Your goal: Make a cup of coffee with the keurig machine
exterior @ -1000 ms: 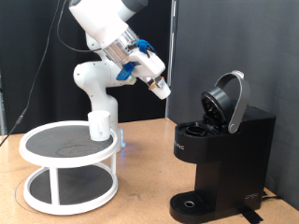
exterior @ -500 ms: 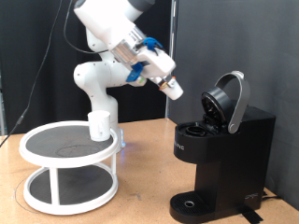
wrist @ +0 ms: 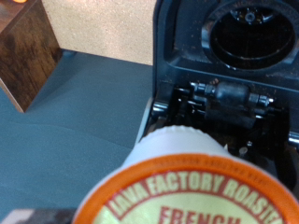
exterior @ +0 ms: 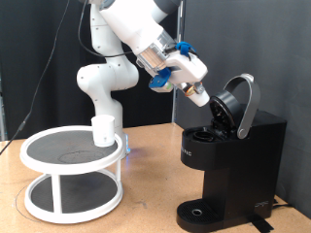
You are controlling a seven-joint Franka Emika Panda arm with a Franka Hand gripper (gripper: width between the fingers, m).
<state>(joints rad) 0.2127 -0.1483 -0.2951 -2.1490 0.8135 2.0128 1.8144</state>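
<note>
I need to lower the pod into the round chamber before I release it, because the pod's rim is still high above the chamber and short of it.
The black keurig machine (exterior: 233, 160) stands at the exterior view's right with its rounded lid (exterior: 240, 105) hinged open. My gripper (exterior: 199, 98) hangs just left of and above the open pod chamber. It is shut on a small pod, whose tan "French" lid fills only the bottom of the wrist view (wrist: 192, 191). The wrist view also shows the machine's open chamber (wrist: 224, 93) and the lid's round underside (wrist: 245, 33). The white cup (exterior: 104, 130) stands upright on the round white stand (exterior: 72, 170) at the exterior view's left.
The stand is two-tiered with a dark top, on a wooden table (exterior: 146, 204). The machine's round drip base (exterior: 202, 211) is bare. A black curtain hangs behind. The arm's white base (exterior: 102, 83) is behind the stand.
The gripper has carried the pod to the exterior view's right, from above the cup's side to just beside the machine's open lid.
</note>
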